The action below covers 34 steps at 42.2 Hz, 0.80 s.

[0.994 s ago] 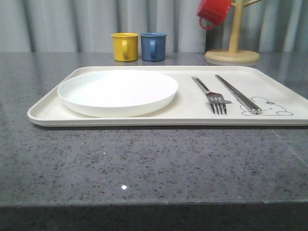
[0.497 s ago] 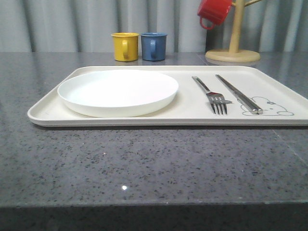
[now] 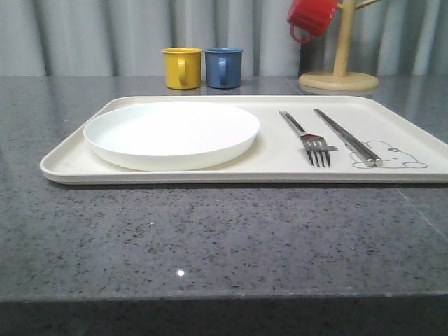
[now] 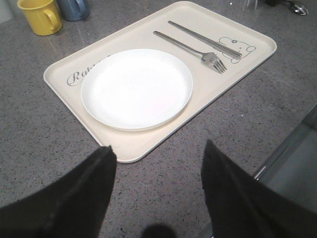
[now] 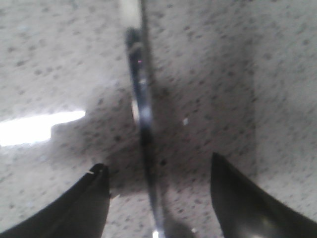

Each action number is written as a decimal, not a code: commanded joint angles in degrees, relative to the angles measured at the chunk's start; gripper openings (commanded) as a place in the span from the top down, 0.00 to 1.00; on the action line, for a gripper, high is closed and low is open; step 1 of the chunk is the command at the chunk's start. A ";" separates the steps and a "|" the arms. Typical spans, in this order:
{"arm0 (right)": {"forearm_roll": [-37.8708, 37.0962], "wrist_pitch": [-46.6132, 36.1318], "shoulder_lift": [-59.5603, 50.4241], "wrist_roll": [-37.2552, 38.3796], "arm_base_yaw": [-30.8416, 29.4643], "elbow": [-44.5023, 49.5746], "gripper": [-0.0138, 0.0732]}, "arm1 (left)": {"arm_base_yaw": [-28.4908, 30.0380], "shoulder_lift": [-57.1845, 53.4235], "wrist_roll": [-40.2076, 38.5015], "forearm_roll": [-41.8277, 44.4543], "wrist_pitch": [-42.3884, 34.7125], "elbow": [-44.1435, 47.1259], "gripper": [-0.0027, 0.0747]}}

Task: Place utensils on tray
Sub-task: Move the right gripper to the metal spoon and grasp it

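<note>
My right gripper's fingers are low beside the slim silver handle on the grey counter, so my right gripper should close now. Closing now would hold the handle.
The cream tray (image 3: 70, 164) lies across the grey counter with a round white plate (image 3: 171, 133) on its left half. A silver fork (image 3: 308, 136) and a pair of slim silver chopsticks (image 3: 346, 136) lie side by side on its right half, next to the rabbit drawing. In the left wrist view the tray (image 4: 124, 144), plate (image 4: 136, 89), fork (image 4: 190, 48) and chopsticks (image 4: 203, 37) all show. My left gripper (image 4: 157, 147) hangs open and empty over the counter by the tray's near corner. My right gripper (image 5: 157, 161) is open, low over a slim silver handle (image 5: 141, 109), blurred, that lies on the counter between its fingers.
A yellow mug (image 3: 182, 68) and a blue mug (image 3: 223, 67) stand behind the tray. A wooden mug tree (image 3: 339, 70) at the back right carries a red mug (image 3: 311, 17). Bare counter stretches in front of the tray to the table's front edge.
</note>
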 commanded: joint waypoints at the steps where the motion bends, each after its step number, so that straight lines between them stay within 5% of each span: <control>1: 0.38 -0.05 -2.28 -2.05 -0.31 -2.04 0.39 | -0.55 0.22 -0.46 0.09 -4.13 -1.35 0.46; 16: 2.45 1.53 -2.28 -3.21 -0.31 -2.04 0.84 | -0.55 0.22 -0.46 0.09 -4.13 -1.35 0.46; 34: 14.70 1.83 -9.24 -4.61 6.05 -2.10 0.86 | -0.55 0.22 -0.46 0.09 -4.13 -1.35 0.46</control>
